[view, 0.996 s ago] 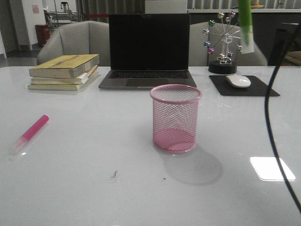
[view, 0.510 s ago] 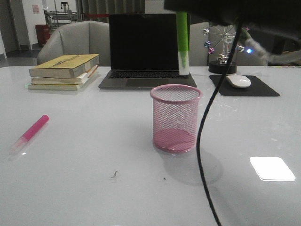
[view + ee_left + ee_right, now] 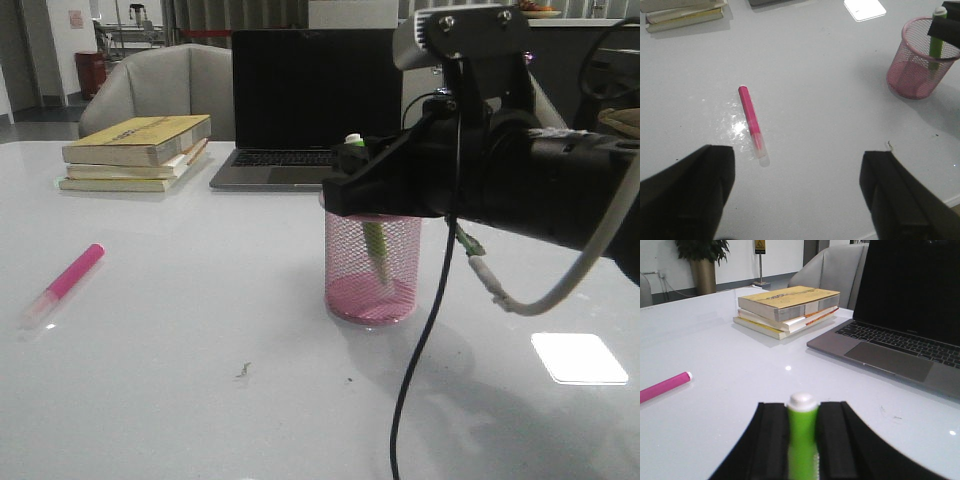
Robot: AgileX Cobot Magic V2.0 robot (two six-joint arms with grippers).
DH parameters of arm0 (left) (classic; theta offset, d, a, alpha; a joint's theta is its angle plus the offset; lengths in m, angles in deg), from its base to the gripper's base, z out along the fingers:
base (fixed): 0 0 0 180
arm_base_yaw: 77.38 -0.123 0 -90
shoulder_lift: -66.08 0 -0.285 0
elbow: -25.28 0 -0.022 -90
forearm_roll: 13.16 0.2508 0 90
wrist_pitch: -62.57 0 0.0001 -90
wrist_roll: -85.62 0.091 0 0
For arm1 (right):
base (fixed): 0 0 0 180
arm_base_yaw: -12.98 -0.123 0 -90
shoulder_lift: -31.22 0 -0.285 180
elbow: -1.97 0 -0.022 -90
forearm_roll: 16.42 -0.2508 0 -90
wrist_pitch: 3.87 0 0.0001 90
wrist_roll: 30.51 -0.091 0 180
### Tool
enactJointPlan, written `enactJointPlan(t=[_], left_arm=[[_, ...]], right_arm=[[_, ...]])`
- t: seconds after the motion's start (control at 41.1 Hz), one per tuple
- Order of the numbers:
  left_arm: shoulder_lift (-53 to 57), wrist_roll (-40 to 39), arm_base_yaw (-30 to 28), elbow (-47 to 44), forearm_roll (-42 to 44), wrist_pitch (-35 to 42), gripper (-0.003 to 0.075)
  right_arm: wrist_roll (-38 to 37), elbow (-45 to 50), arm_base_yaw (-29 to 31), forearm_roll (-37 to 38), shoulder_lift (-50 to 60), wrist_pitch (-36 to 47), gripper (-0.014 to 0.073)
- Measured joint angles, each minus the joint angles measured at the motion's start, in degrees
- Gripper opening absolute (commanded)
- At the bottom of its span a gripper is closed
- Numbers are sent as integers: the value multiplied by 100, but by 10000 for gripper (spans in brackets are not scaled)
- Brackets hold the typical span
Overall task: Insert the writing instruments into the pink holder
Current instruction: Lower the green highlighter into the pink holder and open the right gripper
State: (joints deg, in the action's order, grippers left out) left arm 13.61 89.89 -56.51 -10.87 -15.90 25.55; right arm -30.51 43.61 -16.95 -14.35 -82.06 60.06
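Observation:
The lower part of the green marker is down inside the pink mesh holder, so my right gripper should open now, and the marker would stay in the holder.
The pink mesh holder (image 3: pixel 370 280) stands mid-table, also seen in the left wrist view (image 3: pixel 915 70). My right gripper (image 3: pixel 352 152) hangs right over its rim, shut on the green marker (image 3: pixel 802 440). The marker's lower part reaches down inside the cup (image 3: pixel 377 255), tilted; its white end pokes above the fingers (image 3: pixel 775 440). The magenta marker (image 3: pixel 66 282) with its pale cap lies flat at the table's left (image 3: pixel 751 120). My left gripper (image 3: pixel 797 192) hovers open above the table, a little short of that marker, with nothing between its fingers (image 3: pixel 687 195).
A laptop (image 3: pixel 315 105) stands behind the holder. A stack of books (image 3: pixel 135 150) lies at the back left. The right arm's black cable (image 3: pixel 425 330) hangs down in front of the holder. A bright light patch (image 3: pixel 578 357) shows at the front right.
My right arm came down and left over the holder, lowering the green marker from above the rim into the cup. The magenta marker has not moved.

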Motion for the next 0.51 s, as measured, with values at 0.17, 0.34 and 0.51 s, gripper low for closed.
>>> enactJointPlan(t=[0.17,0.34,0.51], left_arm=[[0,0,0,0,-4,0,559],[0,0,0,0,-4,0,559],[0,0,0,0,-4,0,559]], right_arm=[[0,0,0,-10,-55,5,431],[0,0,0,-32,160,0,461],[0,0,0,-77,1240,-1182,461]])
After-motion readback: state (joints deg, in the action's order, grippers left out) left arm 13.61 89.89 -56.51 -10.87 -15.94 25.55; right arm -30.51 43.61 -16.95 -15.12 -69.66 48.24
